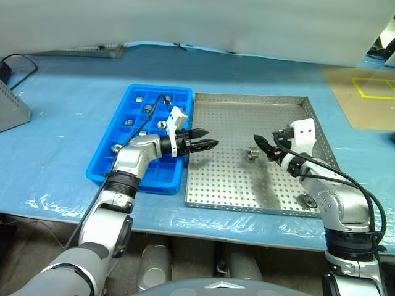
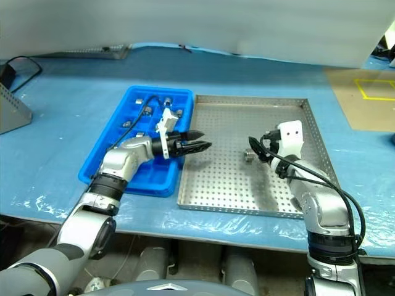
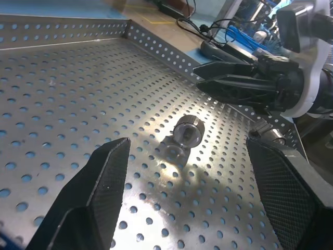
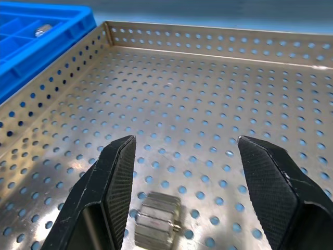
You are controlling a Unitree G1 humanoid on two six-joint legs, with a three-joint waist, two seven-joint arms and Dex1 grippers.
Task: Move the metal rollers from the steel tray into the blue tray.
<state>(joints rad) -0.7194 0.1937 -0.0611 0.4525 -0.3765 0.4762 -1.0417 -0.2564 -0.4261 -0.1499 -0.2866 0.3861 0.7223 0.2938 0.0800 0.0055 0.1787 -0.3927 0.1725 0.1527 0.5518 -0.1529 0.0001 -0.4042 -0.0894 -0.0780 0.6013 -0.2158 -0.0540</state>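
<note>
The roller (image 4: 157, 220) is below my right gripper's fingers, which are high over the perforated bottom of the steel tray. My right gripper would miss the roller if it closed now, so it needs to first move lower.
One metal roller (image 1: 252, 153) lies on its side on the perforated floor of the steel tray (image 1: 271, 102), near the middle. My right gripper (image 1: 262, 147) stands open just right of it, and in the right wrist view the roller (image 4: 158, 224) sits low between the two fingers (image 4: 112, 192), apart from both. My left gripper (image 1: 210, 145) is open and empty, pointing level to the right above the steel tray's left part, with the same roller (image 3: 187, 130) ahead of it. The blue tray (image 1: 99, 169) lies left of the steel tray with several rollers (image 1: 148, 110) in its compartments.
Both trays rest on a blue plastic-covered table. A grey box (image 1: 9, 108) and a black cable (image 1: 21, 61) are at the far left. Yellow tape marks (image 1: 373, 86) sit on a brown patch at the far right.
</note>
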